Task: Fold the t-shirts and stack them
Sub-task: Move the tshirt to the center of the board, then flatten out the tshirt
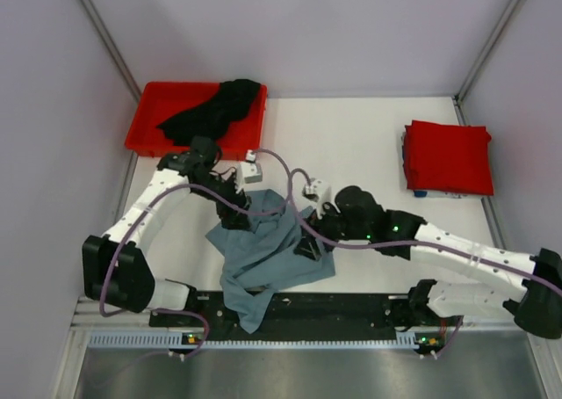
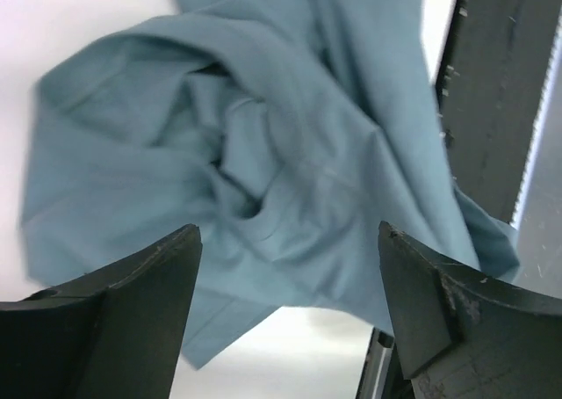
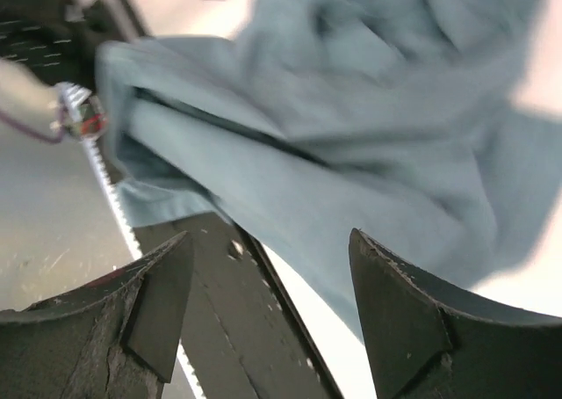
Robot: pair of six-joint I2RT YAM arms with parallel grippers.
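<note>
My right gripper next needs to grab the t-shirt's edge under it, away from my left gripper, to stretch the grey-blue t-shirt flat for folding.
The grey-blue t-shirt lies crumpled at the table's near middle, one end draped over the front rail. It also shows in the left wrist view and the right wrist view. My left gripper is open above the shirt's far left edge, holding nothing. My right gripper is open over the shirt's right edge, holding nothing. The red t-shirt lies folded at the far right. The black t-shirt is heaped in the red bin.
The red plastic bin stands at the far left by the wall. A black rail runs along the table's near edge between the arm bases. Grey walls close in the left, right and back.
</note>
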